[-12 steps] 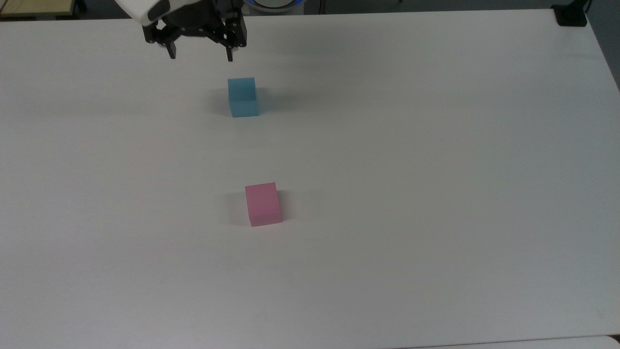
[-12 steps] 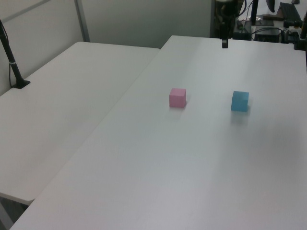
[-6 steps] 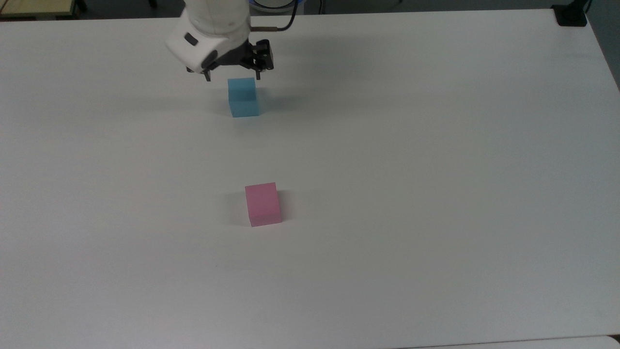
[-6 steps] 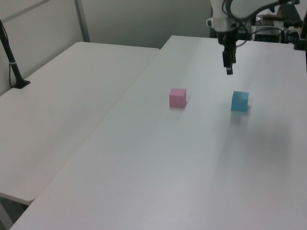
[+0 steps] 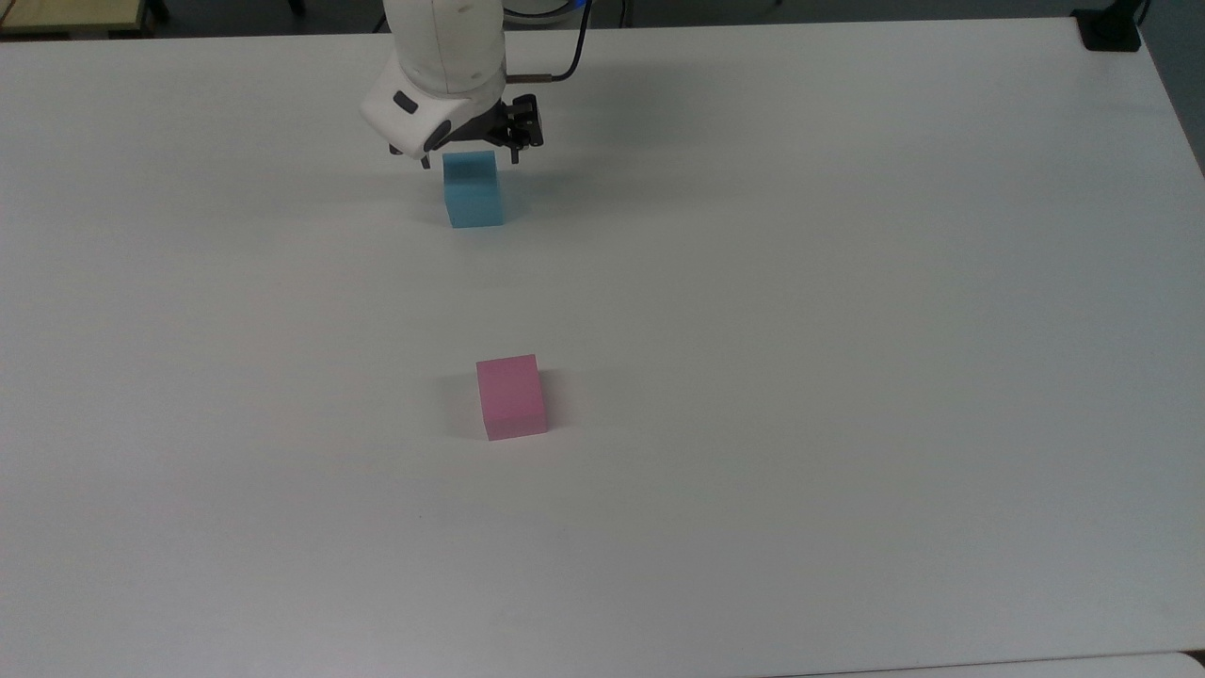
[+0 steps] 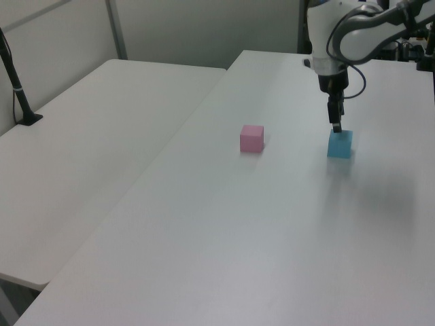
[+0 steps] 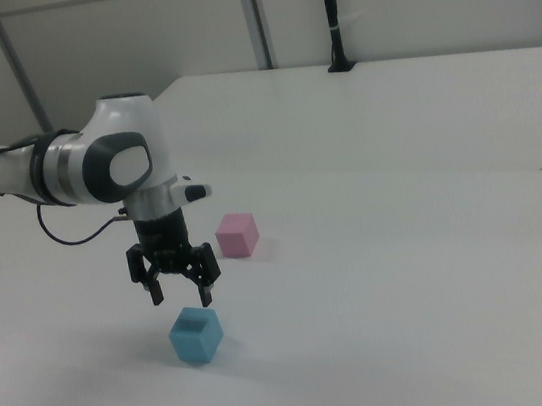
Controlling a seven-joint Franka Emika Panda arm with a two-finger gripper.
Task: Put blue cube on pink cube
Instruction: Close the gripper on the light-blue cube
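The gripper will grab the blue cube next, and it will hold that cube by its opposite sides to stack it on the pink cube.
The blue cube rests on the white table, toward the far side in the top view. My gripper hangs open just above it, fingers spread wider than the cube and not touching it. The right view shows a small gap between the fingertips and the cube's top. The pink cube stands alone on the table, nearer the middle, well apart from the blue one.
The white table stretches wide around both cubes. A second white table adjoins it on the left view's left, with a black pole clamped at its edge. A black clamp sits at the top view's far right corner.
The arm has come forward and down from the table's far edge, ending with the open gripper right above the blue cube. Neither cube has moved.
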